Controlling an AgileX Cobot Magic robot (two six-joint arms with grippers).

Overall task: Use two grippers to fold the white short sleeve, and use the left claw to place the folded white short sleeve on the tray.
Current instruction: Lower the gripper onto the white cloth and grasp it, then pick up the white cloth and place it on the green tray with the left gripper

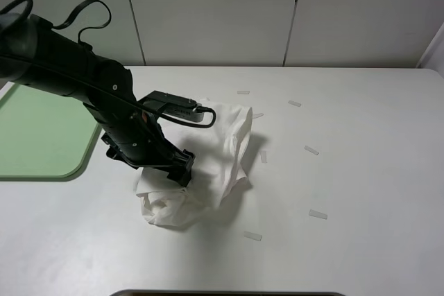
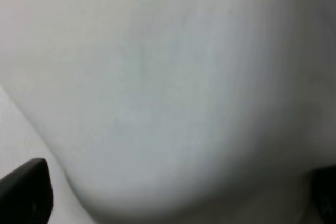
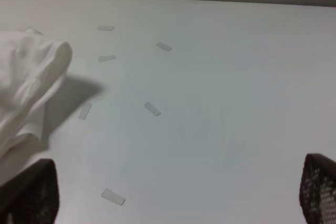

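My left gripper is to grab the bunched fold of the white short sleeve's cloth [image 1: 179,184] next. Then it can place the folded white short sleeve on the tray [image 1: 35,136].
The white short sleeve [image 1: 225,147] lies in a crumpled, bunched heap at the middle of the table. My left gripper [image 1: 182,169] is pressed down onto the heap's near left part, at the end of the black arm reaching in from the left. In the left wrist view white cloth [image 2: 168,93] fills the frame and the gripper [image 2: 176,195] stands open, its dark fingertips [image 2: 26,190] far apart. The pale-green tray [image 1: 35,136] lies at the left edge. My right gripper [image 3: 178,198] is open over bare table, right of the shirt [image 3: 26,72], holding nothing.
Several small pale tape strips [image 1: 311,150] are scattered on the white table [image 1: 368,178] right of and behind the shirt. A white panelled wall runs along the far edge. A dark rim [image 1: 229,294] shows at the near edge.
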